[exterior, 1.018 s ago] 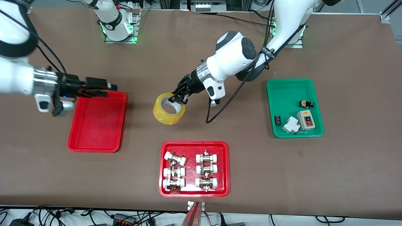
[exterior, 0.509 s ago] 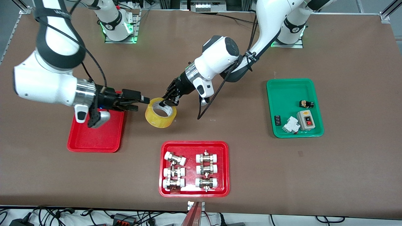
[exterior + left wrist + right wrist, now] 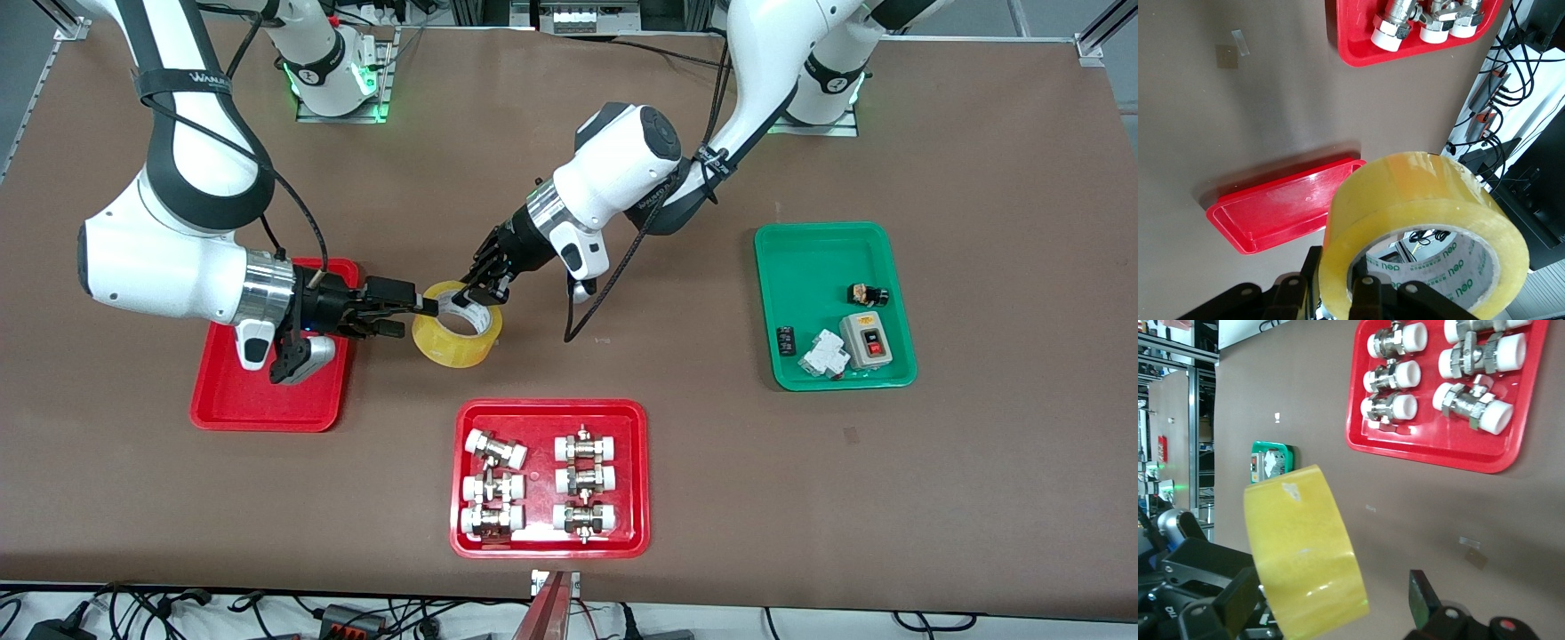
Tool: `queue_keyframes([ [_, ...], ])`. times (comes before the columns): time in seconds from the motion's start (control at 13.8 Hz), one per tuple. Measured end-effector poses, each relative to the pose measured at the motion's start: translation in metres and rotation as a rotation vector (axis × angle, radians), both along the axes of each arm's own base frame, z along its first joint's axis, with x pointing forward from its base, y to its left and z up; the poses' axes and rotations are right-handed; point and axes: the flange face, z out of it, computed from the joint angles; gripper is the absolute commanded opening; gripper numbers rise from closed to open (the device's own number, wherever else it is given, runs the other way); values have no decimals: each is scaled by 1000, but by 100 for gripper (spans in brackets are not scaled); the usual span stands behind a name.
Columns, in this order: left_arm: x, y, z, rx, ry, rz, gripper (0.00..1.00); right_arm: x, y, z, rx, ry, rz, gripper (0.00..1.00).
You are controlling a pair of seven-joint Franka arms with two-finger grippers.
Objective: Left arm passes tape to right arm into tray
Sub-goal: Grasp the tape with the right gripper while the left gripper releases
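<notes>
I need to close my right gripper on the tape now. Its fingers are beside the tape's lower end [image 3: 424,337] [image 3: 1321,603] above the table.
The tape [image 3: 457,325], a wide yellow roll with a pale core, hangs in the air over the table beside the plain red tray [image 3: 267,396]. My left gripper [image 3: 481,285] is shut on the roll's wall, one finger inside the core and one outside, as the left wrist view shows [image 3: 1338,283]. My right gripper [image 3: 414,316] is open, with its fingers on either side of the roll's wall at the tray's side. In the right wrist view the tape [image 3: 1305,553] sits between the spread fingers [image 3: 1423,597], with a gap beside it.
A red tray [image 3: 551,411] with white-capped metal fittings lies nearer the front camera. A green tray [image 3: 818,258] with small electrical parts lies toward the left arm's end. The right arm's wrist hangs over the plain red tray.
My right gripper has moved from over the plain red tray to the tape and now straddles its wall. My left gripper has carried the tape a little toward the right arm's end.
</notes>
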Motion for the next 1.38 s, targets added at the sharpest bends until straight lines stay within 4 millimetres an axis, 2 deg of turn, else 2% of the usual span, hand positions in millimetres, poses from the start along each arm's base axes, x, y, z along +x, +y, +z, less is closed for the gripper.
queue_keyframes([
  [0.15, 0, 0, 0, 0, 0, 0, 4, 1, 2, 0, 3, -5, -4, 37],
  [0.22, 0, 0, 0, 0, 1, 1, 4, 1, 2, 0, 3, -7, -6, 17],
  [0.29, 0, 0, -2, 2, 5, 1, 4, 1, 3, 1, 11, -9, -5, 3],
  [0.51, 2, 1, -3, 2, 8, 5, 5, 1, 3, 1, 11, -29, 12, 0],
  [0.58, 2, 1, -2, 1, 8, 5, 25, 2, 3, 2, 11, -31, 12, 0],
  [0.65, 3, 2, -2, 1, 6, 7, 34, 2, 4, 3, 12, -33, 12, 0],
  [0.73, 6, 5, -1, 3, 1, 13, 81, 3, 4, 3, 13, -34, 9, 0],
  [0.8, 11, 9, -2, 11, -10, 15, 100, 3, 5, 4, 17, -35, 7, 0],
  [1.16, 41, 38, 13, 39, -94, 20, 100, 4, 4, 2, 15, -32, 3, 0],
  [1.38, 52, 62, 28, 186, -84, -172, 100, 8, -9, 1, 10, -33, -15, 0],
])
